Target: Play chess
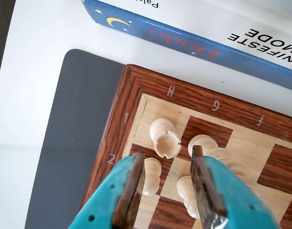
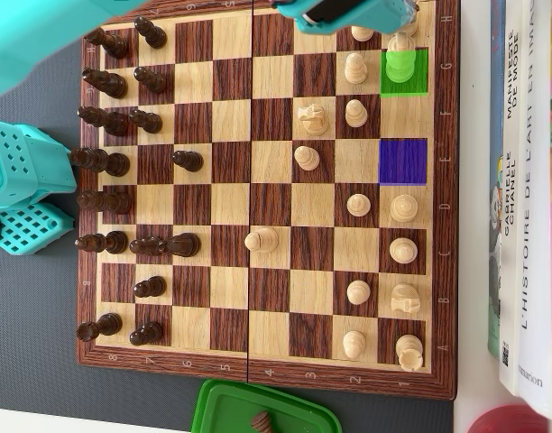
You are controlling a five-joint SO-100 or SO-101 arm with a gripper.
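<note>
The robot's gripper next needs to grip the white rook by its notched top, so that the white rook's round base stays free to stand on the chessboard.
The wooden chessboard carries dark pieces on the left ranks and white pieces on the right in the overhead view. A green square marks G1, where a white piece stands. A purple square marks bare E1. My teal gripper hovers over the H/G corner at the top edge. In the wrist view the gripper is open above the board. The white rook on H1 lies just ahead of the fingertips, the G1 piece beside the right finger, and two pawns below.
Books lie along the board's right side; a blue book runs past the H edge. A green lid holding a dark piece sits below the board. The arm's teal base stands left, on a grey mat.
</note>
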